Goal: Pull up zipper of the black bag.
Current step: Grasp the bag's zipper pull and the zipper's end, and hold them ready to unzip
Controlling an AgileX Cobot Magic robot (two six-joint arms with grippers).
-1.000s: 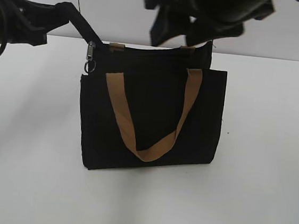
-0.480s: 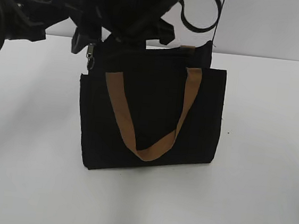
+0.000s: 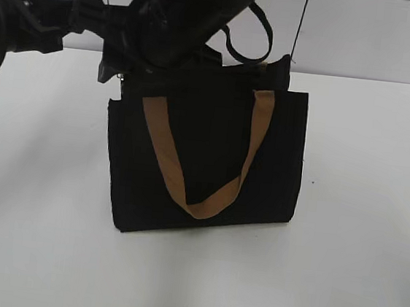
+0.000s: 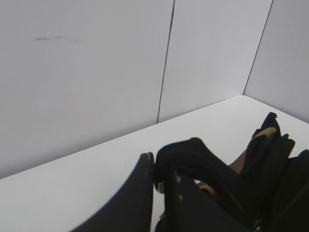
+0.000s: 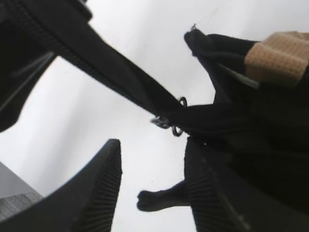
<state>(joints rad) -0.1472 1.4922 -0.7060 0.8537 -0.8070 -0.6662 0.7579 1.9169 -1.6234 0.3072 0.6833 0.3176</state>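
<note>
My right gripper grabs the zipper by its silvery pull tab (image 5: 161, 122) next, to draw the zipper up along the black bag (image 5: 251, 130).
The black bag (image 3: 204, 161) stands upright on the white table, a tan handle (image 3: 187, 188) hanging down its front. My left gripper (image 4: 159, 170) comes in from the left and is shut on the black fabric tab at the bag's top left corner. My right arm (image 3: 183, 12) reaches across from above to that same corner and covers it in the exterior view. In the right wrist view my right gripper (image 5: 153, 145) is open, and the zipper's small metal pull with its ring (image 5: 169, 123) hangs just beyond the fingertips, untouched. The bag's top corner (image 5: 251, 121) sits to the right of it.
White table (image 3: 354, 272) on all sides of the bag, white wall panels behind (image 4: 96, 72). The second tan handle (image 5: 280, 55) shows at the bag's top. Both arms crowd the bag's top left corner.
My right arm has swung from above the bag's right side to the left and down onto the top left corner, now hiding the zipper pull in the exterior view. The left gripper keeps its hold.
</note>
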